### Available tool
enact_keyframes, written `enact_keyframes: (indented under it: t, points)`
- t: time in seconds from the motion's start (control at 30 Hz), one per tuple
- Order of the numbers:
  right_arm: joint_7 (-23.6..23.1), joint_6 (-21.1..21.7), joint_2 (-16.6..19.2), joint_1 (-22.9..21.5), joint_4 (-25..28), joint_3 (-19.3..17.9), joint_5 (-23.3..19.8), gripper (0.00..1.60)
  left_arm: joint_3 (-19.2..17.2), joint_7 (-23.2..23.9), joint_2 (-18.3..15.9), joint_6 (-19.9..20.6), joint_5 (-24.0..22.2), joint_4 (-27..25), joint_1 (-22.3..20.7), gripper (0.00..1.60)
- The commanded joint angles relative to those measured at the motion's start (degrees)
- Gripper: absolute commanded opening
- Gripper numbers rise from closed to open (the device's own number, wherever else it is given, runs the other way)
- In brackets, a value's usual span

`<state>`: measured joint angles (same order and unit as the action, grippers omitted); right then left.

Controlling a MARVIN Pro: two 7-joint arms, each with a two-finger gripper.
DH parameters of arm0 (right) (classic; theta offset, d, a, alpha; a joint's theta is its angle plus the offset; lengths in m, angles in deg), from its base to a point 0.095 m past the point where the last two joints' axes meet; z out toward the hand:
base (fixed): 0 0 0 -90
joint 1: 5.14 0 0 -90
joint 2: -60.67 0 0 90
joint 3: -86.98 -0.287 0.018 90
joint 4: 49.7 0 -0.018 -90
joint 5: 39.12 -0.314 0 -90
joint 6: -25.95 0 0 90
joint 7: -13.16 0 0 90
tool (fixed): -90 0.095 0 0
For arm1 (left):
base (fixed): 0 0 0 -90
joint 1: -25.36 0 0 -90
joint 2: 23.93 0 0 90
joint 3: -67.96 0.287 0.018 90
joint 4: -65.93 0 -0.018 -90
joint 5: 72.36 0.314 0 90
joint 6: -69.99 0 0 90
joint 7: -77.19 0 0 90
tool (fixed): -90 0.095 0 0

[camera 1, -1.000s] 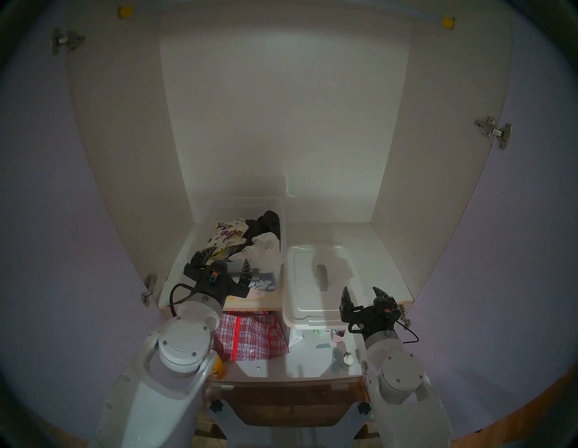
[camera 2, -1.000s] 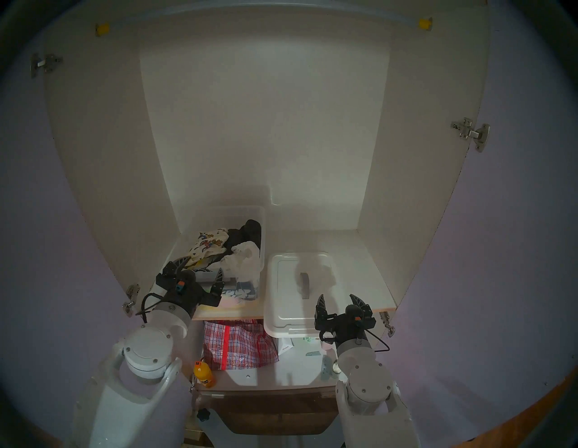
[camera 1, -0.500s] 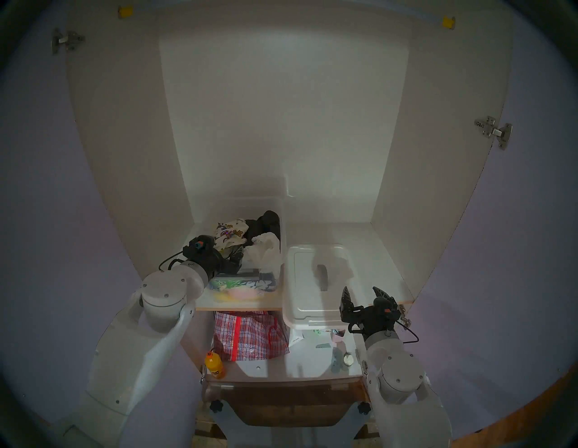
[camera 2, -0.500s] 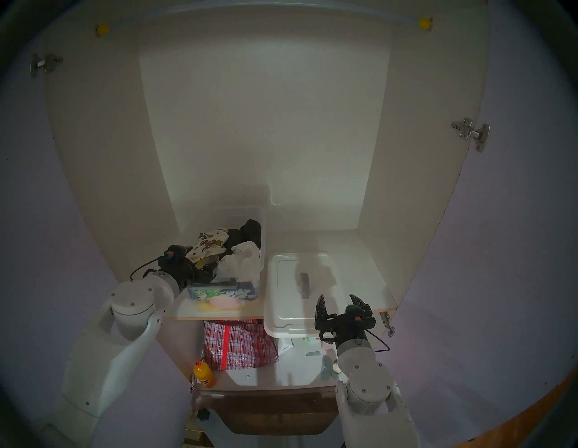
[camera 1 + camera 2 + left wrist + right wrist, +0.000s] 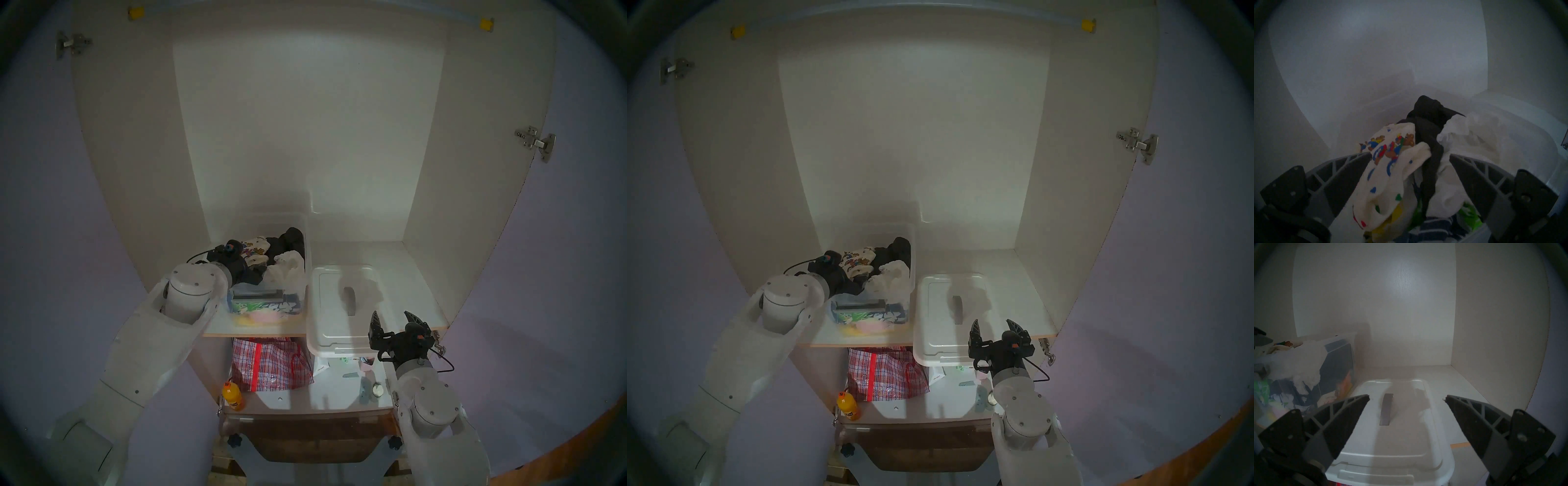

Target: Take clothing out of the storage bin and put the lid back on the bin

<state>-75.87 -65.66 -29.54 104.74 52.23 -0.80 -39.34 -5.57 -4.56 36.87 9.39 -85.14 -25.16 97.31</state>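
Observation:
Next, my left gripper grabs that bear-print fold, since the cream-white clothing droops slack into the bin below its raised fold.
The clear storage bin stands open on the left of the cabinet shelf, full of clothes. The cream clothing with cartoon figures lies on top at its left; it also shows in the left wrist view. My left gripper reaches into the bin. In the left wrist view it is open, its fingers either side of the cartoon clothing and a black cloth. The white lid with a grey strap handle lies on the shelf to the bin's right, overhanging the front edge. My right gripper is open and empty above the lid's front right corner.
A black cloth and a plain white cloth also lie in the bin; a leaf-print cloth shows through its front. A red plaid bag and an orange bottle sit on the lower shelf. Cabinet walls close both sides.
My left arm has swung up and forward from the bin's front, and its gripper now reaches over the rim onto the clothes. The right arm and the lid have not moved.

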Motion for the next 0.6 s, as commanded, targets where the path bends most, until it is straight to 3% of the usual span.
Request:
enact_keyframes:
  t: [0.0, 0.07, 0.27, 0.43, 0.57]
  points:
    - [0.00, -0.21, -0.05, -0.49, 1.36, -0.01, -0.05, 1.60, -1.20, 5.87, -0.32, 5.38, -3.92, 2.51, -6.75, 1.60]
    - [0.00, -0.20, -0.05, -0.48, 1.37, -0.02, -0.05, 1.60, -1.43, 7.85, -0.60, 8.35, -5.33, 4.47, -8.54, 1.60]
    - [0.00, -0.18, -0.05, -0.47, 1.41, -0.01, -0.05, 1.60, -0.94, 16.13, -1.38, 7.23, -7.19, 9.30, -12.53, 1.60]
    - [0.00, -0.12, -0.05, -0.44, 1.48, -0.02, -0.06, 1.60, 2.70, 19.84, -0.19, 6.87, -5.01, 16.47, -17.97, 1.60]
    - [0.00, -0.12, -0.05, -0.44, 1.47, -0.02, -0.06, 1.60, 5.06, 21.35, 0.71, 7.52, -6.13, 22.71, -20.91, 1.60]
